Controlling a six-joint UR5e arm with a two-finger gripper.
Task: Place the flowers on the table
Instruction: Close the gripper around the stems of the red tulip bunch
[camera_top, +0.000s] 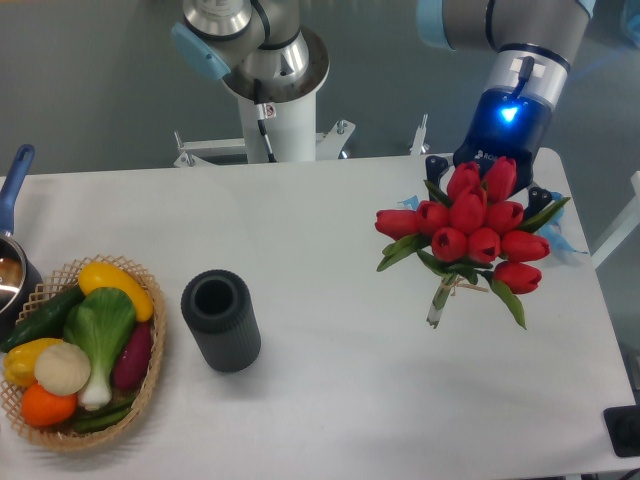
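I already hold the flowers by their tied stems and should next lower them to lay them on the tabletop, red tulip heads kept free.
The flowers, a bunch of red tulips with green leaves and tied stems, are at the right side of the white table. Their heads point up and their stem ends down. My gripper is right behind the tulip heads, holding the stems. Its dark outer finger joints show on either side of the bunch. The tulip heads hide the space between them. I cannot tell whether the bunch rests fully on the table.
A dark ribbed cylindrical vase stands left of centre. A wicker basket of vegetables sits at the front left, with a blue-handled pot behind it. Blue ribbon scraps lie near the flowers. The table's right edge is close to the bunch.
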